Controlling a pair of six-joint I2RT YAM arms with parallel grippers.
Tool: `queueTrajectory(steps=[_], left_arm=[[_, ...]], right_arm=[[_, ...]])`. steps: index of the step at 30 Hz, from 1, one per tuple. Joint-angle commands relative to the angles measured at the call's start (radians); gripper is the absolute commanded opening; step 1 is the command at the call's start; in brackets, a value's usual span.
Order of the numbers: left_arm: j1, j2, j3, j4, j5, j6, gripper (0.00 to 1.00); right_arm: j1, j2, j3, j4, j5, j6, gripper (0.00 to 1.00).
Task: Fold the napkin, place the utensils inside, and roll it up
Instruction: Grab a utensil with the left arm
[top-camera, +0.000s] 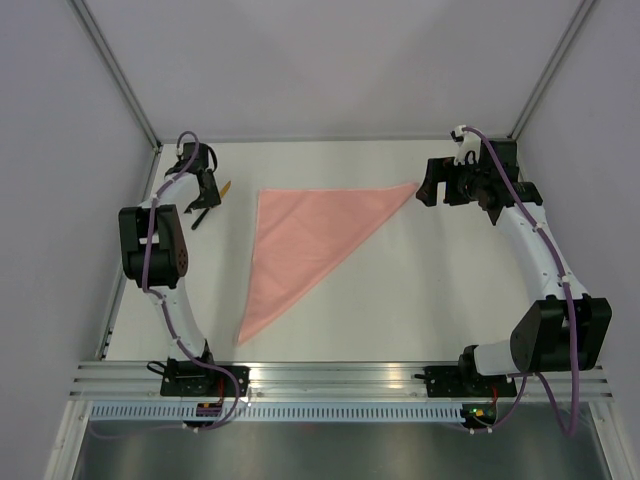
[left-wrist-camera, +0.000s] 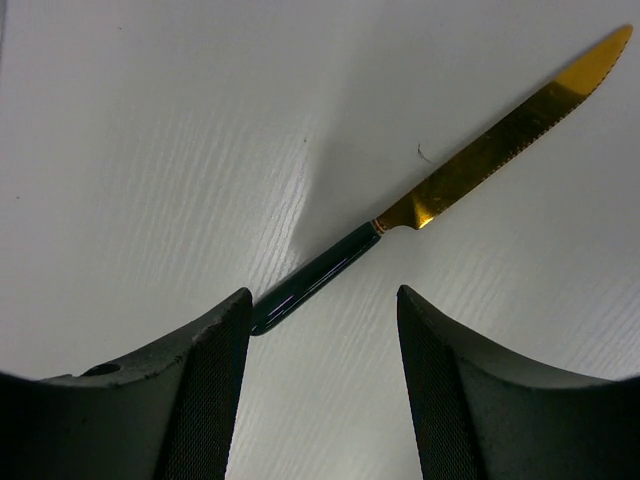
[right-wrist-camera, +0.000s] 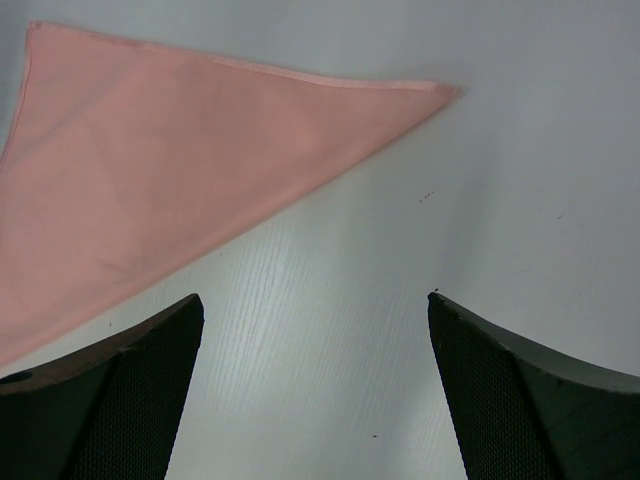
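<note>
My left gripper grabs the knife's dark handle near the blade (left-wrist-camera: 354, 245) next, to lay the knife (left-wrist-camera: 430, 195) flat along the napkin's edge.
The salmon-pink napkin (top-camera: 305, 240) lies flat on the white table as a triangle; its right tip shows in the right wrist view (right-wrist-camera: 150, 170). A knife (left-wrist-camera: 430, 195) with a gold blade and dark handle lies on the table at the far left; its tip shows in the top view (top-camera: 226, 187). My left gripper (top-camera: 203, 205) is open just above the knife, and the handle end lies by my left finger (left-wrist-camera: 210, 400). My right gripper (top-camera: 432, 190) is open and empty, just right of the napkin's right tip.
The table's back edge and the enclosure walls lie close behind both grippers. Bare white tabletop (top-camera: 420, 290) spreads in front of the napkin. No other utensil shows.
</note>
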Motion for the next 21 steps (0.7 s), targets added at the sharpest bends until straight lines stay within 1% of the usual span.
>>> queueTrajectory(steps=[1, 8, 13, 14, 16, 17, 19, 21], left_arm=[[0.007, 0.057, 0.025, -0.025, 0.049, 0.078, 0.65], [0.023, 0.111, 0.054, -0.032, 0.13, 0.091, 0.64], [0.026, 0.131, 0.046, -0.036, 0.171, 0.097, 0.63], [0.027, 0.131, 0.043, -0.038, 0.177, 0.095, 0.6], [0.024, 0.125, 0.034, -0.036, 0.194, 0.088, 0.59], [0.026, 0.122, 0.029, -0.036, 0.202, 0.083, 0.55], [0.027, 0.117, 0.015, -0.039, 0.229, 0.072, 0.52], [0.026, 0.112, 0.002, -0.044, 0.243, 0.069, 0.46]], right_arm=[[0.004, -0.028, 0.031, -0.018, -0.011, 0.001, 0.98], [0.004, -0.03, 0.03, -0.017, -0.009, 0.0, 0.98], [0.004, -0.028, 0.028, -0.017, -0.008, 0.001, 0.98], [0.005, -0.028, 0.026, -0.017, -0.008, 0.0, 0.98], [0.005, -0.027, 0.026, -0.015, -0.008, 0.0, 0.98], [0.004, -0.027, 0.026, -0.018, -0.008, 0.0, 0.98], [0.004, -0.027, 0.028, -0.017, -0.008, 0.0, 0.98], [0.005, -0.028, 0.028, -0.018, -0.008, 0.0, 0.98]])
